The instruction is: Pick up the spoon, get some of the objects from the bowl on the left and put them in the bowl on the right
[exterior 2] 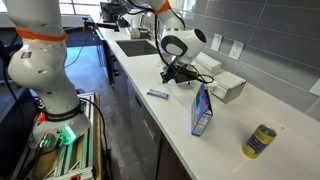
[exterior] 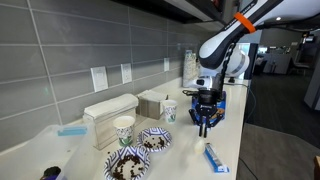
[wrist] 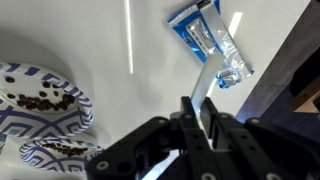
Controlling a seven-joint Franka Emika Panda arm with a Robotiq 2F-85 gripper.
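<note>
My gripper should keep holding the spoon (wrist: 209, 78), which hangs above the counter and overlaps the blue packet's edge, as it would fall against the packet if I opened now.
Two blue-patterned bowls stand on the white counter: one (exterior: 127, 163) nearer the camera with dark bits in it, one (exterior: 155, 139) behind it. Both show at the left of the wrist view, the upper bowl (wrist: 40, 100) and the lower bowl (wrist: 60, 152), each holding dark bits. My gripper (exterior: 204, 122) hangs above the counter, right of the bowls, and also shows in an exterior view (exterior 2: 178, 72). In the wrist view its fingers (wrist: 200, 108) are shut on the pale handle of the spoon (wrist: 209, 78), which sticks out ahead of them.
A blue packet (exterior: 216, 158) lies on the counter near its front edge, also in the wrist view (wrist: 208, 38). Two paper cups (exterior: 124, 130) (exterior: 169, 110) and white boxes (exterior: 108, 110) stand behind the bowls. A blue box (exterior 2: 202, 110) and a can (exterior 2: 261, 140) stand further along.
</note>
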